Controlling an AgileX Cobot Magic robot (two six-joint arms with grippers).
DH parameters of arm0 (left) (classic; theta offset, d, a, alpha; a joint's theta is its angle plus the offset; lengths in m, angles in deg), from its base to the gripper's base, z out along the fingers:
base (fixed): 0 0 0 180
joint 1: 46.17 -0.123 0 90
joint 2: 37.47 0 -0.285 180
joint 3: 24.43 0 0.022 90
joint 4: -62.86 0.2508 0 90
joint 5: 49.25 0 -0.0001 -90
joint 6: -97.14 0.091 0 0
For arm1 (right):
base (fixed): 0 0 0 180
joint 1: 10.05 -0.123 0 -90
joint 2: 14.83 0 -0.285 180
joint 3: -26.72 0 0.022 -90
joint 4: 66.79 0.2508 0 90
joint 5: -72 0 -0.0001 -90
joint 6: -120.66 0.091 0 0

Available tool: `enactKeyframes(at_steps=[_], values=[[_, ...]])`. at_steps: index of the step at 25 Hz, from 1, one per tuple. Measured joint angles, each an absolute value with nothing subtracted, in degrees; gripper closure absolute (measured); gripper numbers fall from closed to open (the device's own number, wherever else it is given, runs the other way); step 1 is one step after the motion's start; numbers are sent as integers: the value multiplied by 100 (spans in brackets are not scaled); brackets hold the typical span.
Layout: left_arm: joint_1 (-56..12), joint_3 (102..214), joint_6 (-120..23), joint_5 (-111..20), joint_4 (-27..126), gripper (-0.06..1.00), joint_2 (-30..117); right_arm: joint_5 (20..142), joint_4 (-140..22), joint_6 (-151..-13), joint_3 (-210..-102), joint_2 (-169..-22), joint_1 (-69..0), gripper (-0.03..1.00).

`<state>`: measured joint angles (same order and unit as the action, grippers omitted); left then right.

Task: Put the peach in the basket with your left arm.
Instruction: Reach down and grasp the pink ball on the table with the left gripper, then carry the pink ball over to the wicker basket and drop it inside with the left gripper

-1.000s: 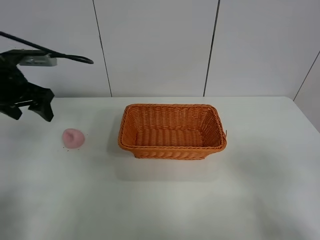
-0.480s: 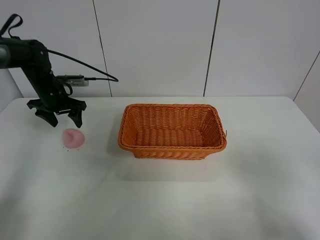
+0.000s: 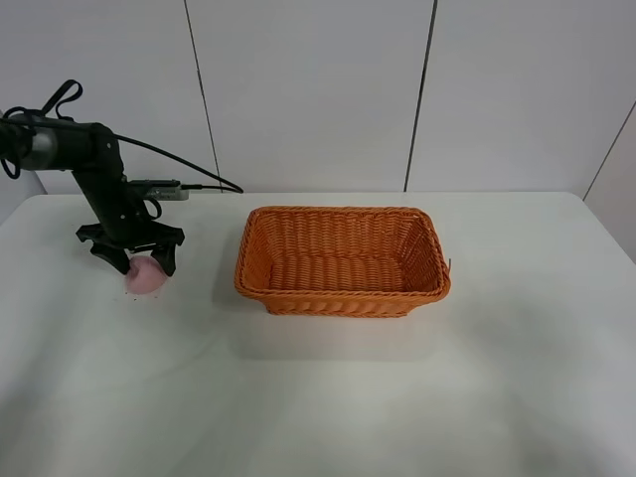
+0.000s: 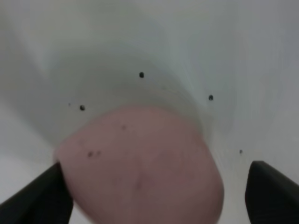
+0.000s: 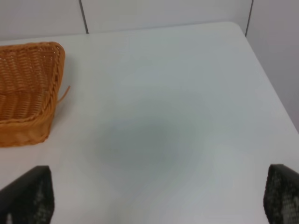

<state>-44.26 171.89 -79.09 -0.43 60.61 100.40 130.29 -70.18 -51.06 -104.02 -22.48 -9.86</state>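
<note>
The pale pink peach is to go in the basket (image 3: 343,260), so the robot's left hand should next grab the peach around its rounded body (image 3: 146,276).
The pale pink peach (image 3: 147,276) lies on the white table (image 3: 328,397), left of the orange wicker basket (image 3: 343,260). My left gripper (image 3: 133,260) is down over the peach, open, with one black finger on each side of it. In the left wrist view the peach (image 4: 140,163) fills the space between the fingertips (image 4: 39,200), and the left gripper (image 4: 154,189) is not closed on it. The basket is empty. My right gripper (image 5: 154,198) is open and empty over bare table, with the basket's end (image 5: 25,93) beside it; it does not show in the exterior view.
A black cable (image 3: 199,185) trails from the left arm toward the back wall. Small dark specks (image 4: 141,74) dot the table around the peach. The table's right edge (image 5: 271,79) runs near the right gripper.
The left arm has swung in from the far left and come down, so its open gripper now straddles the peach. The peach and basket have not moved.
</note>
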Motion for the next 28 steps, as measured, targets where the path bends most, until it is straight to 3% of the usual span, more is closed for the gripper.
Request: enactKeyframes(at_steps=[4, 9, 11, 28], values=[[-4426, 17189, -7927, -96, 6061, 20, 10107, 13029, -7018, -5106, -10402, -2248, -986, 27], [-4426, 17202, -7975, 14, 6183, 69, 10087, 13029, -7018, -5106, -10402, -2248, -986, 27], [-4433, 17303, -7992, 172, 6224, 80, 10038, 13029, -7018, -5106, -10402, -2248, -986, 27], [-4330, 18934, -8286, 1772, 6029, 83, 9141, 13029, -7018, -5106, -10402, -2248, -986, 27]])
